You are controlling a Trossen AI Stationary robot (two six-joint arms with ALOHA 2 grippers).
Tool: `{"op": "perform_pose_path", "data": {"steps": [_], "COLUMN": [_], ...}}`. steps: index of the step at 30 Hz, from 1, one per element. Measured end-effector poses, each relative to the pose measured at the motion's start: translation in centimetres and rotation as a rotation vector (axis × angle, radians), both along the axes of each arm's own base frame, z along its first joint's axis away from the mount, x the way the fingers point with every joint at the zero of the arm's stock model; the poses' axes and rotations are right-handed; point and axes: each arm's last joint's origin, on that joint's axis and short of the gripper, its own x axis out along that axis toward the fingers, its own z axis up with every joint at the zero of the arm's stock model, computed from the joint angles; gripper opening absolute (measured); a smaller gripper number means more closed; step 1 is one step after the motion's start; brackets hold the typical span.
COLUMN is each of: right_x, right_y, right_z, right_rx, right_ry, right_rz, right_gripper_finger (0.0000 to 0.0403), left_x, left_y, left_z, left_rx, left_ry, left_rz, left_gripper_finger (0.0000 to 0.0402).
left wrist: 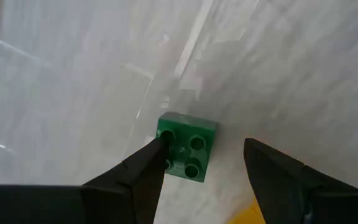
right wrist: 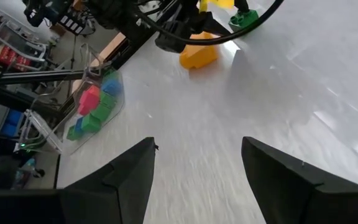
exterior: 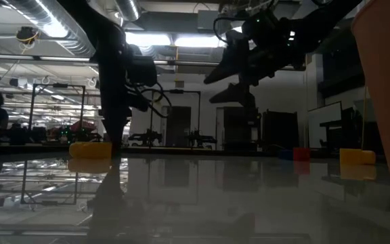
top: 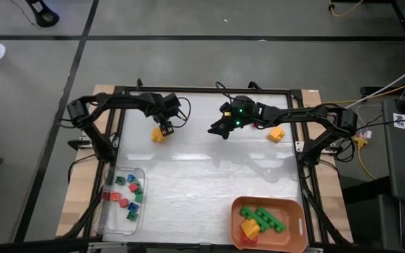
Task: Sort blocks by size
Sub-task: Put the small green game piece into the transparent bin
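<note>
I should next sort the small green block into the clear tray (top: 121, 218), so I should grab the block by its opposite sides with my left gripper.
A green four-stud block (left wrist: 185, 147) lies flat on the white table, studs up. My left gripper (left wrist: 205, 146) points down over it, open, with one finger on either side. A yellow block (top: 159, 135) lies right beside them, toward the near edge. My right gripper (top: 220, 130) hangs open and empty above the table's far middle, slanting toward the left arm. A second yellow block (top: 276, 133) lies at the far right. My left gripper comes down from above with its fingers astride the green block. One fingertip (left wrist: 157, 151) stands right at the block's side (left wrist: 166, 134); I cannot tell whether it touches. The other finger is clear of it. The block lies flat on the table.
A clear tray (top: 111, 211) at the near left holds several small red, green and blue blocks. An orange tray (top: 297, 211) at the near right holds longer green, yellow and red bricks. The white middle of the table (top: 202, 183) lies between them.
</note>
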Motion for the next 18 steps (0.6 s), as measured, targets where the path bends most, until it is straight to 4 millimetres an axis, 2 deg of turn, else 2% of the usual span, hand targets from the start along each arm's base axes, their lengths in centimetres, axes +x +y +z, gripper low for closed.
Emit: {"op": "perform_pose_path", "data": {"steps": [8, 18], "right_x": [0.0, -0.1], "right_y": [0.0, 0.0], "right_z": [-0.1, -0.1], "right_rx": [-0.022, -0.021], "right_ry": [0.008, 0.013], "right_rz": [0.007, 0.006], "right_gripper_finger": [0.0238, 0.0238], "left_x": [-0.4, -0.3], "left_y": [1.0, 0.4], "left_z": [0.0, 1.2], "left_rx": [0.009, 0.023], "left_ry": [-0.011, -0.044], "left_rz": [0.042, 0.005], "left_gripper_finger": [0.0205, 0.0205]}}
